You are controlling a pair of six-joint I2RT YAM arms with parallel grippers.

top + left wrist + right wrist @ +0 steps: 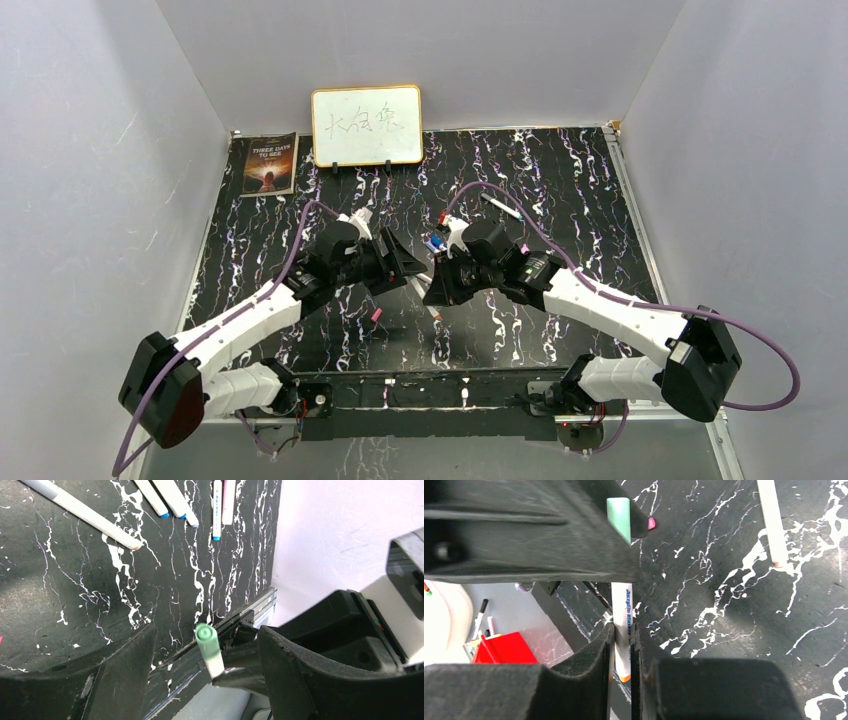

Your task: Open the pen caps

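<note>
My left gripper will next grab the pen by its green cap (207, 640) to pull the cap open, and the pen's body stays for my right gripper.
A slim white-barrelled pen (622, 605) with a teal-green cap (618, 512) and an orange rear end is held in the air between the two arms. My right gripper (623, 632) is shut on its barrel. In the left wrist view the green cap (205, 636) points at the camera. My left gripper (206, 647) stands open around the cap, with neither finger touching it. In the top view the left gripper (405, 270) and the right gripper (434, 292) meet above the middle of the mat. A loose pink cap (377, 315) lies on the mat and also shows in the right wrist view (651, 523).
Several more white pens (175, 500) lie together on the black marbled mat (560, 200), one of them apart from the rest (85, 512). Another pen (500, 207) lies at the far right. A whiteboard (366, 125) stands and a book (269, 163) lies flat at the back. Grey walls close in both sides.
</note>
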